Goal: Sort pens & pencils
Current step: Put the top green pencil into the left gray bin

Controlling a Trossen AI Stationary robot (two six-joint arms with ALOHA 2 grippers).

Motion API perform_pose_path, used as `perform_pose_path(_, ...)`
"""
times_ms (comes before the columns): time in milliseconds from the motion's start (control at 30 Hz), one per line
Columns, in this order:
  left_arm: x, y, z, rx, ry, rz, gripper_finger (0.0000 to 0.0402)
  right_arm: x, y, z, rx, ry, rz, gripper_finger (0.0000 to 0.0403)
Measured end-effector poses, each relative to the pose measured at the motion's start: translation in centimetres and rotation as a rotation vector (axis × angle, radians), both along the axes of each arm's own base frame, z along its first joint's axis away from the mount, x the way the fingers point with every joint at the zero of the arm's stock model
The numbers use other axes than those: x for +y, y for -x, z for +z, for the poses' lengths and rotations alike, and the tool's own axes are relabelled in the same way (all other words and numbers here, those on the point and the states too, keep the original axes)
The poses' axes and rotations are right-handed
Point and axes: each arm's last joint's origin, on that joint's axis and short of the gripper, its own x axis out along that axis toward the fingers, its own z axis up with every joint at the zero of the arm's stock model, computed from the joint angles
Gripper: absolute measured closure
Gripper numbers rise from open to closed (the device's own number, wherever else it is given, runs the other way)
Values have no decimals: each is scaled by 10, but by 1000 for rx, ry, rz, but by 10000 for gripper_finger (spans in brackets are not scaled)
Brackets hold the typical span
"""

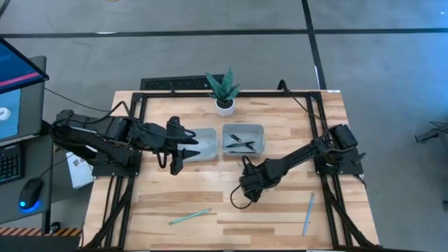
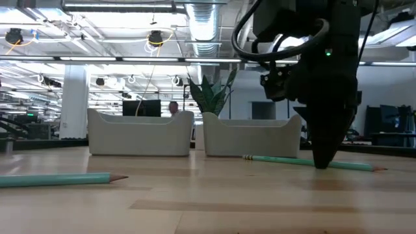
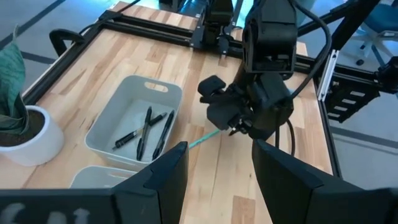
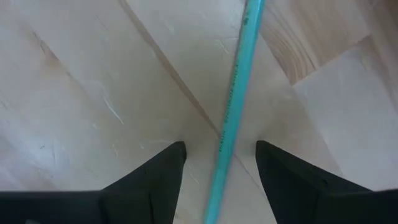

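I should sort the teal pencil into the empty left bin next, but my right gripper still needs to close on its body (image 4: pixel 225 145).
Three dark pens (image 1: pixel 241 142) (image 3: pixel 146 130) lie in the right-hand white tray (image 1: pixel 260 130). The left tray (image 1: pixel 203 143) holds nothing that I can see. One teal pencil (image 4: pixel 233 93) (image 3: pixel 202 140) (image 2: pixel 286 160) lies flat on the table under my right gripper (image 4: pixel 221 165) (image 1: pixel 248 190). That gripper points down, open, with a finger on each side of the pencil and not touching it. Two more pencils (image 1: pixel 189 217) (image 1: pixel 308 213) lie near the table's near edge. My left gripper (image 3: pixel 216 168) (image 1: pixel 178 148) hovers open at the left tray's left side.
A potted plant (image 1: pixel 224 94) stands at the far edge, behind the trays. A black frame (image 1: pixel 133 140) runs along the table's sides. Bare wood lies between the two near pencils. A monitor, keyboard and mouse (image 1: pixel 28 192) sit off the table on the left.
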Motion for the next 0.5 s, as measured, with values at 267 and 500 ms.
perform_pose_path(267, 1, 0, 0, -4, -10, 17, 232, 0, 0, 0, 3, -20, -29, 177)
perform_pose_path(500, 1, 0, 0, -4, -10, 17, 232, 2, 1, -1, 11, -22, -67, 177)
